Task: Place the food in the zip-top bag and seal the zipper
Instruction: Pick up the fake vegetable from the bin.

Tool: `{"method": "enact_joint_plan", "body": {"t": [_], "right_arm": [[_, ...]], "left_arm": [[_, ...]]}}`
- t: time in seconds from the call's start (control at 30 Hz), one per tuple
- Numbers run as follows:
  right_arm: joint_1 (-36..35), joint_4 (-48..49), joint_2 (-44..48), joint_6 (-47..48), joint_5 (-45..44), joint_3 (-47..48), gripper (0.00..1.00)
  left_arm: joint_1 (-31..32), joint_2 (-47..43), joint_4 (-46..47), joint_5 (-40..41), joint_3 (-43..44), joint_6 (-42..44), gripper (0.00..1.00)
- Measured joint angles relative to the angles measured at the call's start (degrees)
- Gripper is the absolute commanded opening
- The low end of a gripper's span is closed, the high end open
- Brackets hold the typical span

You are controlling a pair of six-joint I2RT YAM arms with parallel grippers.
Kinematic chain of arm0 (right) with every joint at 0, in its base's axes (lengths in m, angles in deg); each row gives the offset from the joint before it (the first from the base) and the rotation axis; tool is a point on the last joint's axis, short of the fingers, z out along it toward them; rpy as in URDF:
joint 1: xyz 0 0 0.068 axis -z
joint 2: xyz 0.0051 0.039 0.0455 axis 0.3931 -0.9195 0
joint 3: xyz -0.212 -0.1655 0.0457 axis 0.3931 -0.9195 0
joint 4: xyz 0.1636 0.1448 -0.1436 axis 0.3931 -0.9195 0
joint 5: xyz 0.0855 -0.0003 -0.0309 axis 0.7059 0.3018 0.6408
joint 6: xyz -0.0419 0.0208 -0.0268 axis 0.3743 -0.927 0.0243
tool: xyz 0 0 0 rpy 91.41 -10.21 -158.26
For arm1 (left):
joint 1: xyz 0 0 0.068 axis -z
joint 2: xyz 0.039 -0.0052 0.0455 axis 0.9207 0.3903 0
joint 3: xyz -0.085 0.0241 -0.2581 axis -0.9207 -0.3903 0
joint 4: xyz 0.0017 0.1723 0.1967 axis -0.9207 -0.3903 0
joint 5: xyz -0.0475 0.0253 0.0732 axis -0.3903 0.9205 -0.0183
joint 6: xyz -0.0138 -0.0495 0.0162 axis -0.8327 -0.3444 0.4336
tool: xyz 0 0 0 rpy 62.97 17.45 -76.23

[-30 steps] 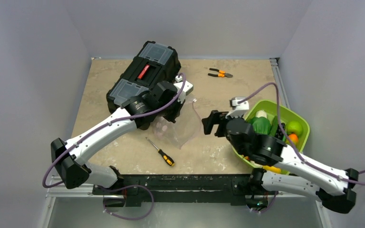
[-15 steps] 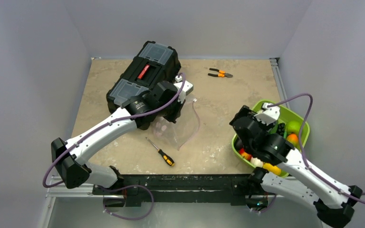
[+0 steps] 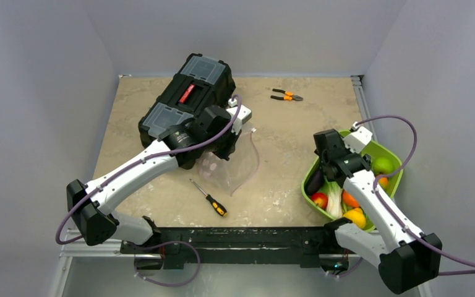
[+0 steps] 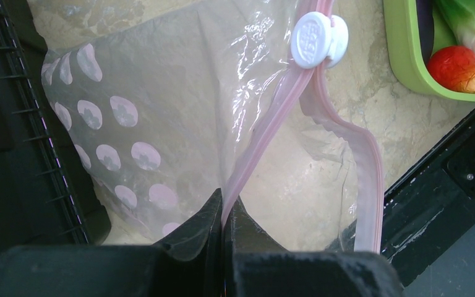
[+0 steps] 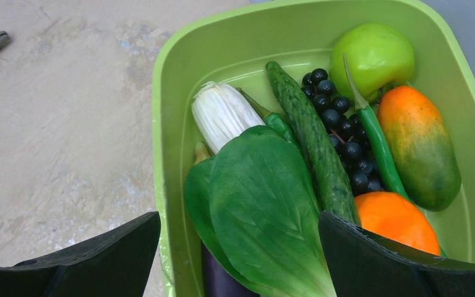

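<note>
The right gripper picks up the leafy green (image 5: 266, 204) by its leaves next, leaving the pale stalk free to enter the bag's opening first.
The clear zip-top bag (image 3: 238, 164) hangs beside the toolbox, its mouth gaping. My left gripper (image 4: 226, 209) is shut on one lip of the pink zipper (image 4: 271, 117), and the white slider (image 4: 318, 38) sits at the strip's far end. The food lies in the lime-green bowl (image 5: 164, 124): a leafy green (image 5: 266, 204), cucumber (image 5: 309, 145), green apple (image 5: 374, 55), mango (image 5: 417, 145), an orange piece (image 5: 396, 219) and dark grapes (image 5: 343, 133). My right gripper (image 5: 238, 216) hovers open over the bowl, with the leafy green and the bowl's rim between its fingers, touching nothing.
A black toolbox (image 3: 188, 99) stands at the back left, right behind the left gripper. A screwdriver (image 3: 209, 198) lies near the front edge and pliers (image 3: 286, 94) at the back. The bowl (image 3: 388, 150) sits close to the right wall.
My right arm has swung away from the bag's mouth to the right, over the bowl, and its jaws have widened. The left arm and bag have not moved.
</note>
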Motion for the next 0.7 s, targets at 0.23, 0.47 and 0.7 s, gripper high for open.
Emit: {"method": "enact_joint_plan", "body": {"t": [0.23,0.47,0.7], "right_arm": [[2.29,-0.37,-5.86,0.11,2.91,0.07,0.99],[6.97,0.44,-13.09,0.39,6.69,0.11,0.99],[11.85,3.48,-22.43,1.55,6.4,0.66,0.67]], "left_arm": [[0.0,0.0,0.02,0.02,0.0,0.02,0.0],[0.0,0.0,0.02,0.0,0.0,0.0,0.0],[0.0,0.0,0.04,0.0,0.0,0.0,0.0]]}}
